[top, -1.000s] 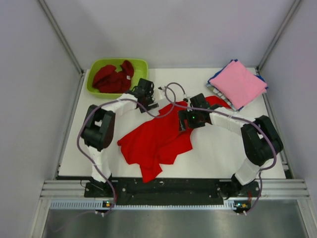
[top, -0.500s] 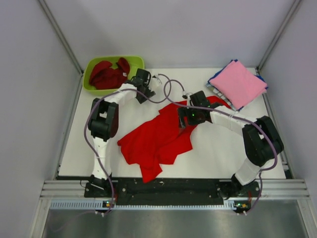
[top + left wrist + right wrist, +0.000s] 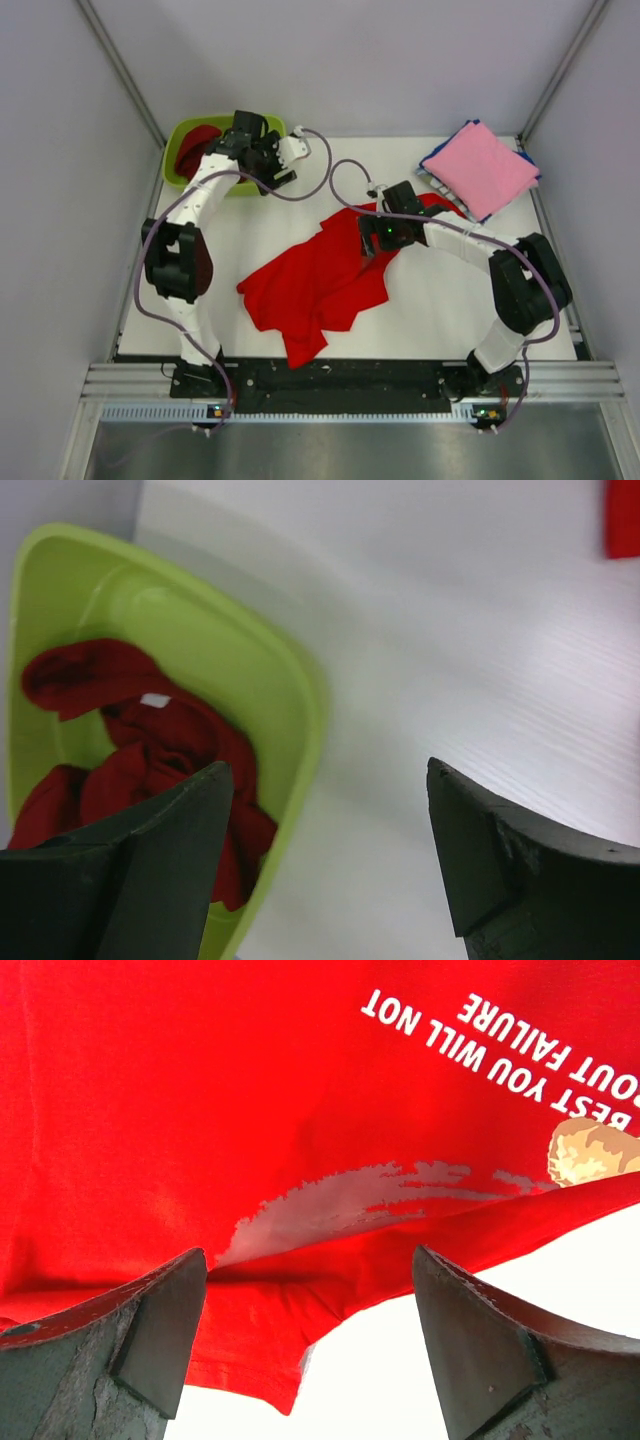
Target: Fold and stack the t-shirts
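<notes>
The right gripper moves back toward its own base and grabs the bright red t-shirt well away from the print next, and the rest stays free to spread for folding.
A bright red t-shirt (image 3: 320,285) lies crumpled in the middle of the table; its white and orange print (image 3: 520,1030) shows in the right wrist view. My right gripper (image 3: 372,245) is open and empty, just above the shirt's edge (image 3: 270,1360). A darker red t-shirt (image 3: 150,750) lies bunched in the lime-green tub (image 3: 172,165) at the back left. My left gripper (image 3: 268,178) is open and empty above the tub's near right rim (image 3: 300,770). A folded pink t-shirt (image 3: 480,168) lies on top of folded blue ones (image 3: 428,166) at the back right.
Grey enclosure walls stand left, right and behind. Cables loop between the two wrists over the back of the table. Bare white table (image 3: 440,310) lies in front of the right arm and left of the red shirt (image 3: 220,240).
My left arm has swung back and left, from beside the bright red shirt to over the tub's rim. The right arm and the bright red shirt have stayed put.
</notes>
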`<state>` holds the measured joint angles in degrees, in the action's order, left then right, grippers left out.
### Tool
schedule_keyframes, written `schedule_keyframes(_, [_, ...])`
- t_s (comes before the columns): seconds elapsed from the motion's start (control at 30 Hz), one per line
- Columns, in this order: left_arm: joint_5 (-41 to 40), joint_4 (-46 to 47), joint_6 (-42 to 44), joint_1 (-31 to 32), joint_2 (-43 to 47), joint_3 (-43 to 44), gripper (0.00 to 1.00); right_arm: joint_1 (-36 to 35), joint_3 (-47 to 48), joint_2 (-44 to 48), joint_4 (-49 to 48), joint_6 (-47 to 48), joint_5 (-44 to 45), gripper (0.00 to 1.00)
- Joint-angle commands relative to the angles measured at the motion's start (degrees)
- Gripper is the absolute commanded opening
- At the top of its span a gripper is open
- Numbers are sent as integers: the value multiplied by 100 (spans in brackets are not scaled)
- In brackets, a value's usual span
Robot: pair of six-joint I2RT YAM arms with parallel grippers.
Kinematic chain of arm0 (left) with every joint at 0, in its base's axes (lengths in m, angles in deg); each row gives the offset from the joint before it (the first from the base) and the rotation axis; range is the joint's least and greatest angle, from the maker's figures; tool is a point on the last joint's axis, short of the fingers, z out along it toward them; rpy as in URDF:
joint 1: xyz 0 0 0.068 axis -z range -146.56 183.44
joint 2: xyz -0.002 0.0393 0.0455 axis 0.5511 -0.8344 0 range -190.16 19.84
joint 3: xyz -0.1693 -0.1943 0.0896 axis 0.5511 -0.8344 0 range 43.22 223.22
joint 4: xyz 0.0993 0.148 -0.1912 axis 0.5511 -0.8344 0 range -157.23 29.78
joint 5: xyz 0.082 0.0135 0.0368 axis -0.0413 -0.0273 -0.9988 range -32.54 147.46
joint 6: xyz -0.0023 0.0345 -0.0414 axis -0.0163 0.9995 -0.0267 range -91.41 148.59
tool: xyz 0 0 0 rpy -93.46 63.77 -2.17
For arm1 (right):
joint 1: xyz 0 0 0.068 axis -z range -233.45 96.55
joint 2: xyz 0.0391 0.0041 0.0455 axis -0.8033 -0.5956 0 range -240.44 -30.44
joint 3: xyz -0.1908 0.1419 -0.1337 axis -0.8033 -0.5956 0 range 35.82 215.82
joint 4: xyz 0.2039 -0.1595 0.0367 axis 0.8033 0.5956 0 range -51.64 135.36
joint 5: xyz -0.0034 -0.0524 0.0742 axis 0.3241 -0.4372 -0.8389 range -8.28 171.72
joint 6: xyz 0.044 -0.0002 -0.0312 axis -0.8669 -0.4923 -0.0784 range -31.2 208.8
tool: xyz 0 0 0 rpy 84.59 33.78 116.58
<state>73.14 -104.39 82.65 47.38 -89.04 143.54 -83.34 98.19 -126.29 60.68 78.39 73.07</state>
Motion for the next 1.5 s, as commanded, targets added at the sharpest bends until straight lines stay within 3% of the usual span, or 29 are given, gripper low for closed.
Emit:
schedule_keyframes(0.0, [-969, 997, -37, -268, -809, 515, 84, -43, 276, 23, -71, 110, 12, 83])
schedule_keyframes(0.23, [-655, 708, 719, -286, -1179, 393, 86, -35, 144, 225, -18, 119, 161, 83])
schedule_keyframes(0.33, [-881, 856, 563, -286, -1346, 419, 83, -43, 144, 242, 17, 136, 161, 83])
schedule_keyframes(0.43, [-1111, 629, 202, -312, -1548, 734, 68, -35, 153, 269, 26, 110, 126, 83])
schedule_keyframes(0.5, [-1129, 331, 17, -365, -1557, 788, 52, -35, 153, 295, 26, 101, 109, 83])
schedule_keyframes(0.63, [-1242, -329, -9, -391, -1514, 648, 11, -43, 135, 331, 26, 127, 117, 83])
schedule_keyframes(0.67, [-1356, -347, -88, -409, -1487, 613, 6, -35, 161, 330, 26, 136, 117, 83])
schedule_keyframes(0.8, [-1515, -163, -413, -681, -1443, 673, 4, -43, 258, 339, 26, 101, 4, 83])
schedule_keyframes(0.97, [-2542, 714, -564, -936, -1636, 885, 3, -122, 293, 383, -9, -31, -85, 82])
schedule_keyframes(1.1, [-2492, 1164, -467, -972, -1672, 999, 7, -552, 320, 366, -194, 293, -234, 82])
schedule_keyframes(1.17, [-2360, 1252, -537, -980, -1602, 999, 31, -833, 329, 418, -202, 557, -217, 82])
schedule_keyframes(1.2, [-2264, 1243, -624, -980, -1532, 999, 50, -974, 294, 471, -220, 697, -312, 82])
schedule_keyframes(1.33, [-1596, 1182, -1002, -963, -734, 666, 92, -1343, -40, 752, -255, 1488, -1085, 91])
schedule_keyframes(1.47, [-569, 911, -1371, -963, 242, 95, 99, -1888, -278, 744, -124, 1928, -1078, 95])
